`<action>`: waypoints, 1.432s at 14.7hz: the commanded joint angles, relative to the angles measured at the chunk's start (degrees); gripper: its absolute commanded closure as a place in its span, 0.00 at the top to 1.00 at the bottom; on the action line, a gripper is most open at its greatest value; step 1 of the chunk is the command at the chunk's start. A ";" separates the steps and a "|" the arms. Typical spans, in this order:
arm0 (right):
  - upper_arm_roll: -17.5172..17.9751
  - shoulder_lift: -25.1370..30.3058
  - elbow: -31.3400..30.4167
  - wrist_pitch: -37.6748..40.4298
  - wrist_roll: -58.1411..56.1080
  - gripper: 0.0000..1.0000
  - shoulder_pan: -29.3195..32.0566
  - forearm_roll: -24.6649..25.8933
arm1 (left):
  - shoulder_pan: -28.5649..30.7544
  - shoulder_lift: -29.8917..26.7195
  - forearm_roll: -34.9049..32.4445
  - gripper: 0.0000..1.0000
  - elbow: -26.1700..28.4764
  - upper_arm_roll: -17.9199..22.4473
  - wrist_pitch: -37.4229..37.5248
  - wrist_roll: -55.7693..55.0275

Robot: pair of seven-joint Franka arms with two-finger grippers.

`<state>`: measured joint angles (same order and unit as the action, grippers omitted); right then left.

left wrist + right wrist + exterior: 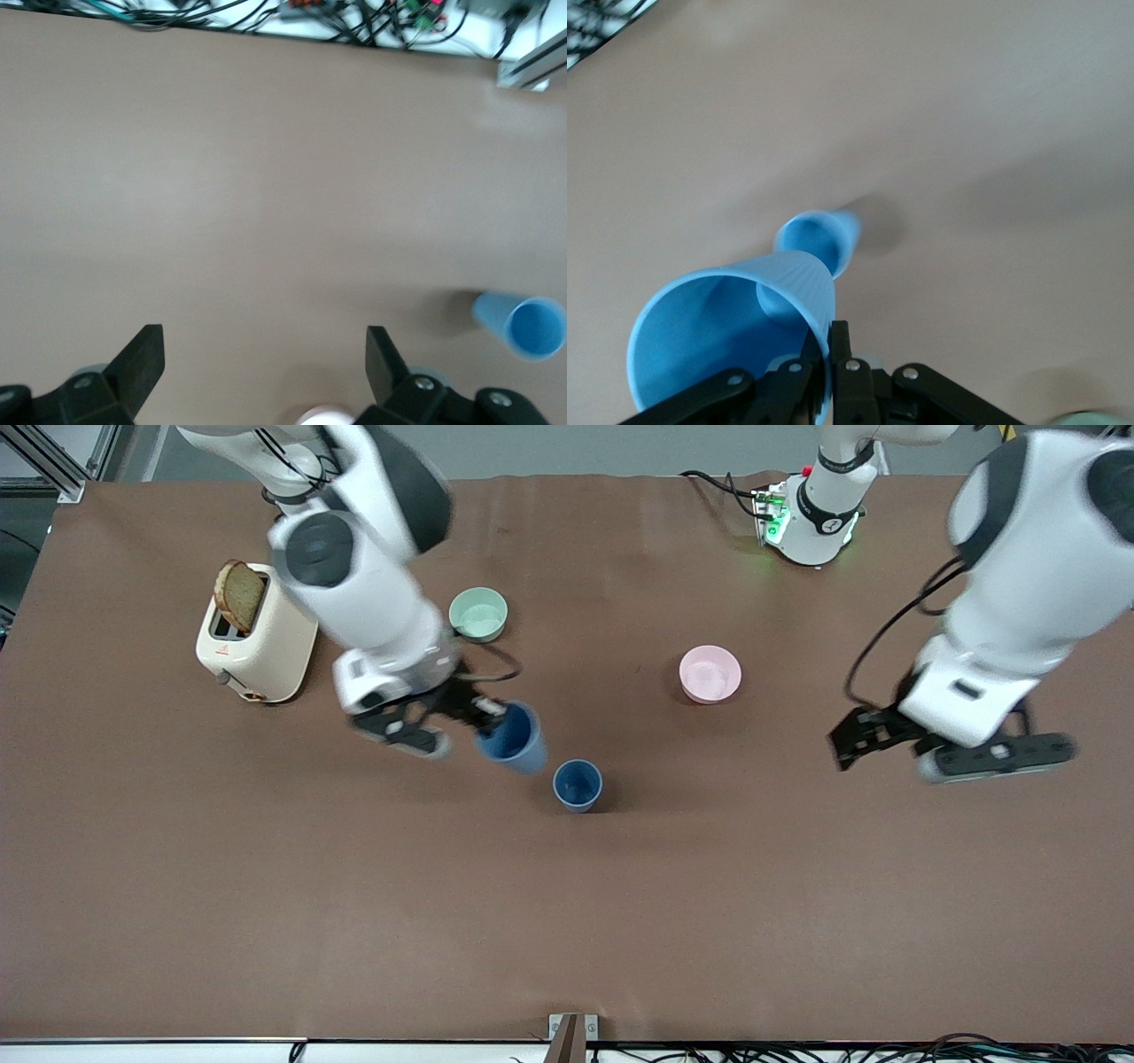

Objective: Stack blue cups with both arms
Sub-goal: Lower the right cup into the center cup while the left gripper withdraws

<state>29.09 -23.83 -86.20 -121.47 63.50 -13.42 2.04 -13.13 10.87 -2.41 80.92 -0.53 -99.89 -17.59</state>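
The held cup's base (pixel 528 763) is short of the second cup's opening, so my right gripper should lower the held cup about 14 cm and move it about 3 cm toward the second cup before releasing it.
My right gripper (pixel 478 717) is shut on the rim of one blue cup (pixel 514 737) and holds it tilted in the air, just beside the second cup and toward the right arm's end. In the right wrist view the fingers (pixel 849 345) pinch the held cup's wall (pixel 718 336). The second blue cup (pixel 578 785) stands upright on the table, mouth up; it also shows in the right wrist view (pixel 819 239). My left gripper (pixel 855 740) waits open and empty over the table near the left arm's end (pixel 263 354). One blue cup (pixel 523 323) shows at the edge of the left wrist view.
A cream toaster (pixel 257 633) with a bread slice stands toward the right arm's end. A pale green bowl (pixel 478 614) sits close by the right arm's wrist. A pink bowl (pixel 710 673) sits between the cups and the left gripper. The brown table (pixel 567 921) is bare near the front camera.
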 commanded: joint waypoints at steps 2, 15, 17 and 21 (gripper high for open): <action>-0.08 -8.40 3.22 -7.99 5.04 0.01 -4.84 2.25 | 2.76 -6.38 0.21 1.00 2.40 -0.53 7.15 7.28; -1.75 -11.50 2.70 -5.45 4.17 0.02 -4.68 13.95 | 11.90 -11.40 0.65 1.00 4.86 -7.29 13.50 11.78; -1.75 -11.59 2.70 -4.56 3.82 0.02 -4.77 13.86 | 11.90 -11.31 0.65 1.00 4.68 -7.21 13.50 11.79; -1.75 -12.46 3.14 -4.74 3.64 0.02 -4.69 13.86 | 11.90 -11.22 0.56 1.00 4.51 -7.12 13.41 11.79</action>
<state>26.75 -35.20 -84.41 -126.64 67.17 -18.32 14.65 -2.01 0.94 -2.31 84.42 -7.25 -86.60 -6.78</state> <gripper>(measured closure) 0.947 0.000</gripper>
